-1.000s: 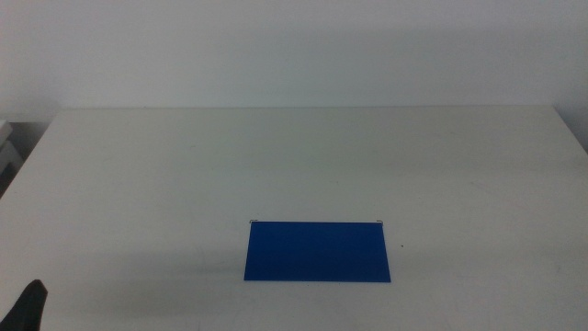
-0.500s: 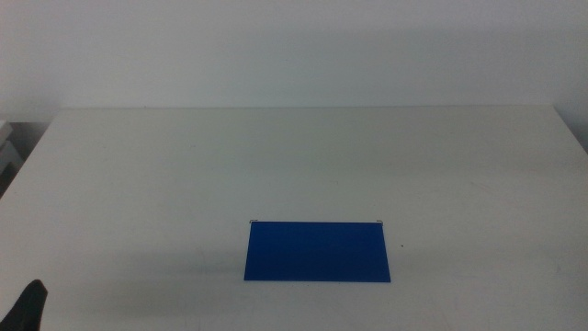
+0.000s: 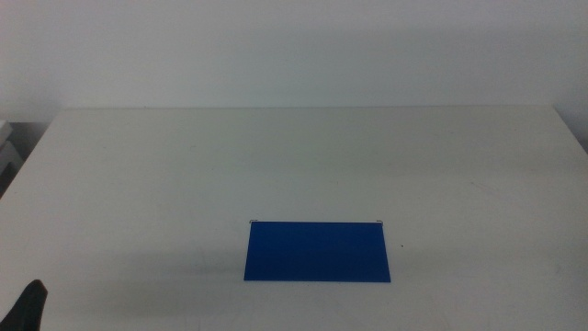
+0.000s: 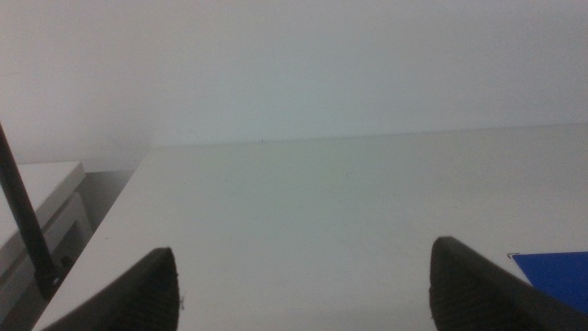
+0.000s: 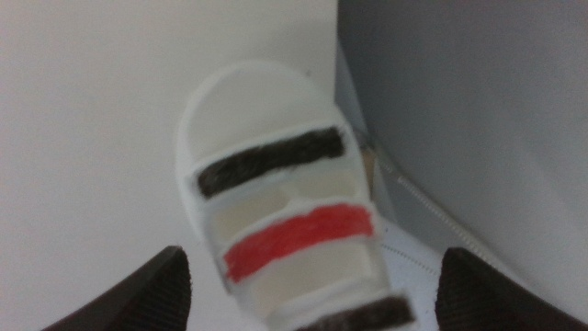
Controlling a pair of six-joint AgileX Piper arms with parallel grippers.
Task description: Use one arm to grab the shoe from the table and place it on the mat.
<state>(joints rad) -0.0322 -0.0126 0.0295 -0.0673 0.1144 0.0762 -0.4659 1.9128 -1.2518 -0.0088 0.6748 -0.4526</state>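
Observation:
The fingers of my right gripper are beside the shoe's rear black strap in the right wrist view. They would hold the shoe if they closed now, so my right gripper should close on it.
The shoe [image 5: 276,175], white with black and red straps, shows only in the right wrist view, close up, lying on the table [image 5: 83,138] by its edge. My right gripper [image 5: 312,285] is open, with one jaw on each side of the shoe; I cannot tell if they touch it. The right arm and the shoe are out of the middle view. The blue mat [image 3: 317,250] lies flat at the table's [image 3: 184,165] front centre with nothing on it. My left gripper [image 4: 303,285] is open and empty; its tip [image 3: 28,308] shows at the bottom left of the middle view.
A corner of the mat [image 4: 556,276] shows in the left wrist view. A white unit [image 3: 7,152] stands off the table's left side. A grey surface [image 5: 478,110] lies beyond the table edge beside the shoe.

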